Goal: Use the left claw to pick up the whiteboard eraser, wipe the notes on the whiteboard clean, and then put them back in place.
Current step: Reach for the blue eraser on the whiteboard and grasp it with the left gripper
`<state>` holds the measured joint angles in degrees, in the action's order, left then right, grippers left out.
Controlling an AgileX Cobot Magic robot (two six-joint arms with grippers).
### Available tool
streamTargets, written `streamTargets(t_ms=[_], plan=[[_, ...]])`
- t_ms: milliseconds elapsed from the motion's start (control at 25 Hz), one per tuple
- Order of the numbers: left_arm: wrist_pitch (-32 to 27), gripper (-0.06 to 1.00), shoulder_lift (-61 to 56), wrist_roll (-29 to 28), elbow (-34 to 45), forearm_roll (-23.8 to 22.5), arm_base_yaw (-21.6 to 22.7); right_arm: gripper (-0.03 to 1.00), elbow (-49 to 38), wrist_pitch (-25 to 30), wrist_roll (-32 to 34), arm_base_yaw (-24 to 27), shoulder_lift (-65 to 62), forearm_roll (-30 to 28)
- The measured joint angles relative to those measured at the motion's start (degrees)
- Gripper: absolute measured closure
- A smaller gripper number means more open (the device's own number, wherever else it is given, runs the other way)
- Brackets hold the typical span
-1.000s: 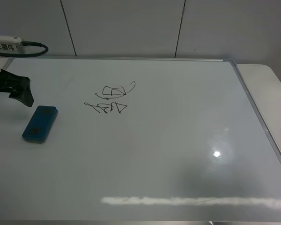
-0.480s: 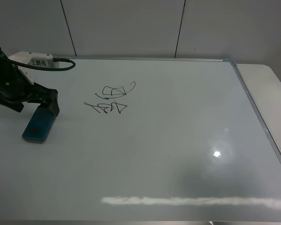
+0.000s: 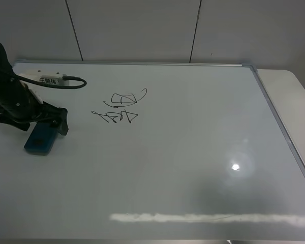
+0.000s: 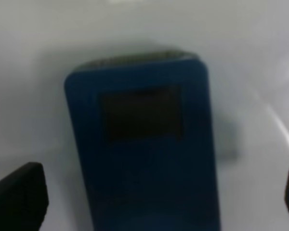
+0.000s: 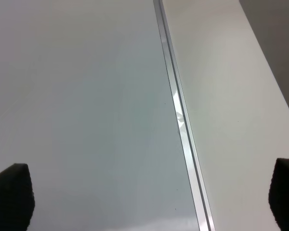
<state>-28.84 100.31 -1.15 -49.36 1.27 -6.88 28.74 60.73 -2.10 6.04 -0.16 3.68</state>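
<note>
The notes need to be wiped off the whiteboard, so my left gripper should next pick up the teal-blue eraser (image 3: 39, 143) by its long side edges.
The teal-blue whiteboard eraser (image 3: 39, 143) lies flat on the whiteboard (image 3: 193, 152) near its left edge. My left gripper (image 3: 36, 124) is low over the eraser's far end, open, with one finger on each side of it. In the left wrist view the eraser (image 4: 144, 144) fills the middle, blurred, between the two black fingertips (image 4: 19, 195) of the left gripper (image 4: 156, 199). The black notes (image 3: 121, 107) are to the right of the eraser, untouched. My right gripper (image 5: 147, 202) is open and empty above the board's right frame (image 5: 180, 120); it does not show in the exterior view.
A white labelled box (image 3: 51, 80) with a black cable sits on the left arm. A white table surface (image 3: 292, 96) lies beyond the board's right frame. A grey panelled wall stands behind the board.
My left arm has come in from the left edge and dropped over the eraser, so its open fingers now straddle the eraser's far end. The eraser and notes have not moved.
</note>
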Motion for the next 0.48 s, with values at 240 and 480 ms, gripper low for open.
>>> streamTargets(t_ms=[240, 480], plan=[[1.18, -0.05, 0.29, -3.21, 1.07, -3.02, 0.0, 0.0, 0.0, 0.0, 0.0, 0.0, 0.0, 0.0], [0.76, -0.05, 0.29, -3.39, 1.13, -3.54, 0.0, 0.0, 0.0, 0.0, 0.0, 0.0, 0.0, 0.0]])
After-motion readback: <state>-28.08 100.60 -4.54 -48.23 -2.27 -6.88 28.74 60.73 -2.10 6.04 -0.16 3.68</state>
